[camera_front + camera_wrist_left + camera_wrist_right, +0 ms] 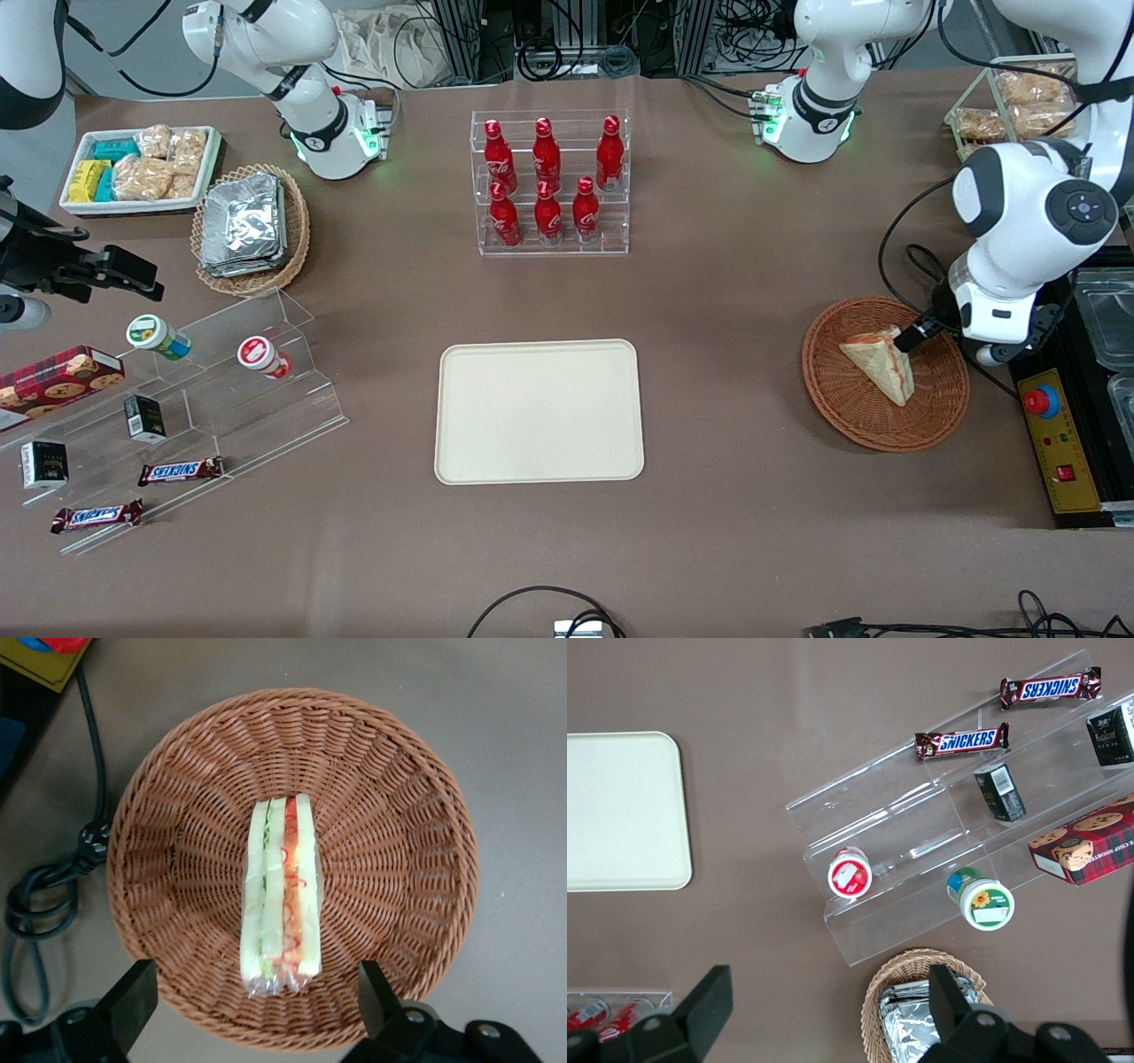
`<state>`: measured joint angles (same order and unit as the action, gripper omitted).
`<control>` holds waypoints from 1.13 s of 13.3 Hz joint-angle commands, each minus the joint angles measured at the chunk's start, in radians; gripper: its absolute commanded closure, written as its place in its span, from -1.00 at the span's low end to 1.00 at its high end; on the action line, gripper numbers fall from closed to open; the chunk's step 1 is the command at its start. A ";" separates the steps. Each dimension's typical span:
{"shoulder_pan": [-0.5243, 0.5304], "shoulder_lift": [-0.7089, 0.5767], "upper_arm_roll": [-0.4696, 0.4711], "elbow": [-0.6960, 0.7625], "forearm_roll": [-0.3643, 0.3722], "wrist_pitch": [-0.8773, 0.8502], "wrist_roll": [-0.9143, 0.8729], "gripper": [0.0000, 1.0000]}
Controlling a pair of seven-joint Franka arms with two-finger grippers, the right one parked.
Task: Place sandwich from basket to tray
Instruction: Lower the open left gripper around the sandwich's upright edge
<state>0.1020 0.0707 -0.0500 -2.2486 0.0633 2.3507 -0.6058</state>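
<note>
The robot's gripper should next grab the sandwich by its end with the crumpled wrap (282, 970). It can then place the sandwich on the cream tray.
The sandwich (881, 361), a wrapped wedge of pale bread, lies in the round reddish-brown basket (850, 425) toward the working arm's end of the table. In the left wrist view the sandwich (282, 895) shows its green, orange and red filling edge upward, in the middle of the basket (399, 797). My gripper (921, 335) hovers well above the basket, open, its fingers (137, 988) spread wider than the sandwich and touching nothing. One end of the sandwich sits between them in that view, well below the gripper (255, 979). The cream tray (539, 412) lies bare mid-table.
A clear rack of red bottles (549, 182) stands farther from the front camera than the tray. A yellow control box with a red button (1054, 443) and a coiled black cable (35, 904) lie beside the basket. Snack shelves (177, 399) and a foil-packet basket (251, 229) sit toward the parked arm's end.
</note>
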 commanded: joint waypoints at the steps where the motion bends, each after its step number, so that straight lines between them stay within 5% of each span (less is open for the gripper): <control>1: 0.001 0.029 -0.005 -0.014 0.021 0.065 -0.057 -1.00; 15: -0.004 0.172 -0.004 -0.098 0.021 0.337 -0.163 -1.00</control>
<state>0.0982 0.2347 -0.0523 -2.3292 0.0634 2.6493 -0.7391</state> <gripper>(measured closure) 0.000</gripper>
